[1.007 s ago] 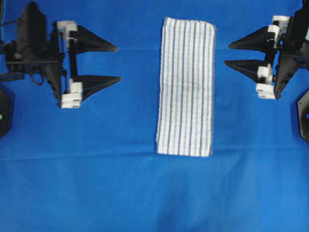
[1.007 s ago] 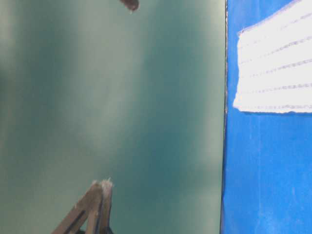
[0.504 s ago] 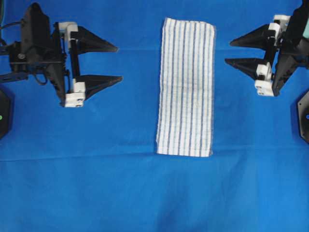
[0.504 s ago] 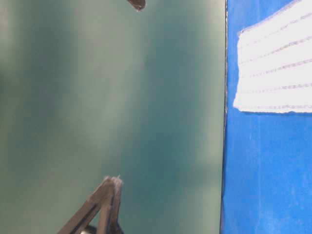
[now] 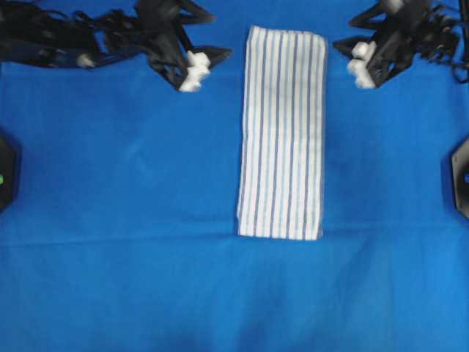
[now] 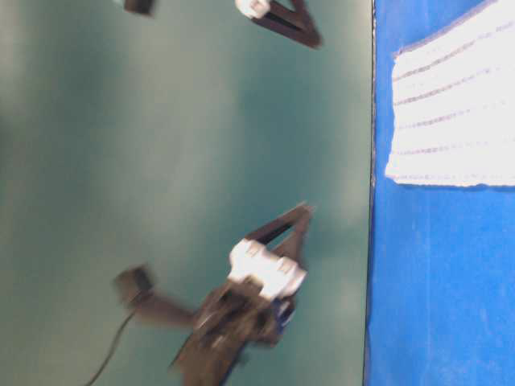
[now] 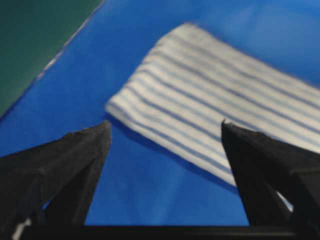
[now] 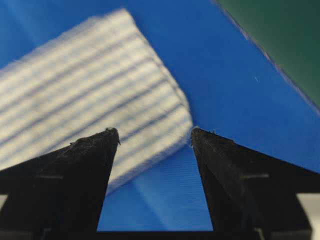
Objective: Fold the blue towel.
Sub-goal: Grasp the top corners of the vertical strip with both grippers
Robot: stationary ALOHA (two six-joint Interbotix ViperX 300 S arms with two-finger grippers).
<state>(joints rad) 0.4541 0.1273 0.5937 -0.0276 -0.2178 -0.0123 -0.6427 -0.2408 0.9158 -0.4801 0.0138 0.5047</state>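
Note:
The white towel with blue stripes is lying flat, so my left gripper should next grab the hem corner (image 5: pixel 255 34) (image 7: pixel 119 106) at the towel's end beside the green wall.
The towel (image 5: pixel 282 132) is a white cloth with thin blue stripes, lying flat as a long narrow strip in the middle of the table. My left gripper (image 5: pixel 220 34) is open and empty, just left of the towel's far left corner. In the left wrist view (image 7: pixel 165 125) the towel (image 7: pixel 225 95) lies ahead of the jaws. My right gripper (image 5: pixel 343 33) is open and empty, just right of the far right corner. In the right wrist view (image 8: pixel 155 131) the towel's corner (image 8: pixel 85 85) shows between the fingers. Neither gripper touches it.
A plain blue covering (image 5: pixel 146 220) spreads over the whole table. A green wall (image 6: pixel 161 161) stands behind the table's far edge (image 7: pixel 65 45), close to both grippers. Black arm bases sit at the left edge (image 5: pixel 6 172) and the right edge (image 5: pixel 462 176).
Both grippers have swung from the table's sides to the far edge and inward, toward the towel's far corners. Both stay open. The towel has not moved.

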